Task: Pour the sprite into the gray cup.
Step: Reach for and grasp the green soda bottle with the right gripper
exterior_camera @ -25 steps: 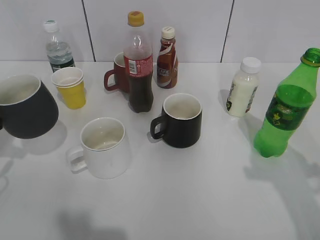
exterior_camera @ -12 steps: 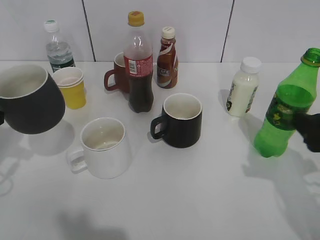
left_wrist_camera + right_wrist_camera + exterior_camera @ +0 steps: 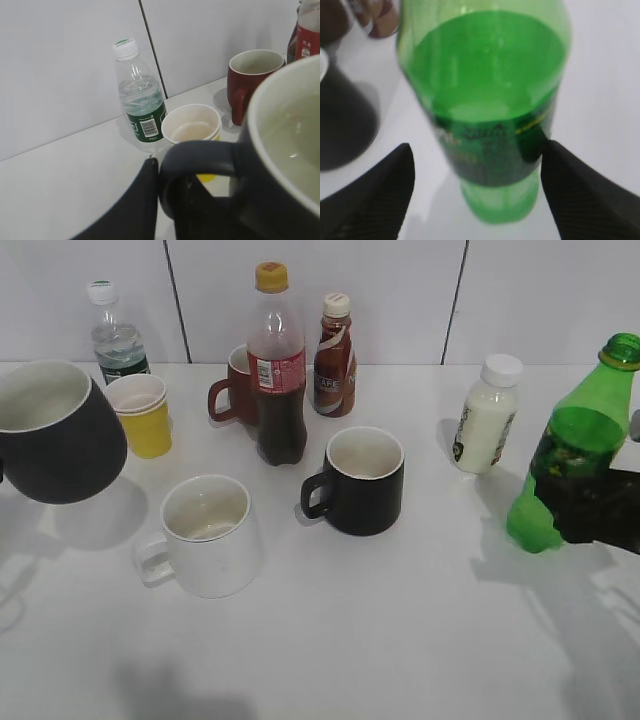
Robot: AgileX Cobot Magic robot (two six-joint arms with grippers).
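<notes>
I need to grab the sprite around its labelled body (image 3: 566, 468) with my right gripper next, so I can pour it. The sprite is standing upright and its liquid (image 3: 582, 428) comes up to just above the label.
The sprite (image 3: 580, 430), a green bottle with a green cap, stands at the far right of the table and leans slightly. My right gripper (image 3: 592, 508) is open around its labelled lower body. In the right wrist view the sprite (image 3: 485, 90) fills the gap between the fingers of the right gripper (image 3: 477, 150); the right finger is at the label and the left finger stands apart. The gray cup (image 3: 55, 435) hangs above the table at the far left. My left gripper (image 3: 170, 185) is shut on the handle of the gray cup (image 3: 280, 150), whose cream inside looks empty.
A black mug (image 3: 360, 480) and a white mug (image 3: 205, 535) stand mid-table. Behind them are a cola bottle (image 3: 278, 370), a red mug (image 3: 232, 390), a coffee bottle (image 3: 334, 345), stacked yellow cups (image 3: 140, 415) and a water bottle (image 3: 115, 335). A white milk bottle (image 3: 487, 415) stands left of the sprite.
My right gripper has come in from the right edge and now brackets the sprite, which leans a little more. The gray cup has risen and shifted slightly right.
</notes>
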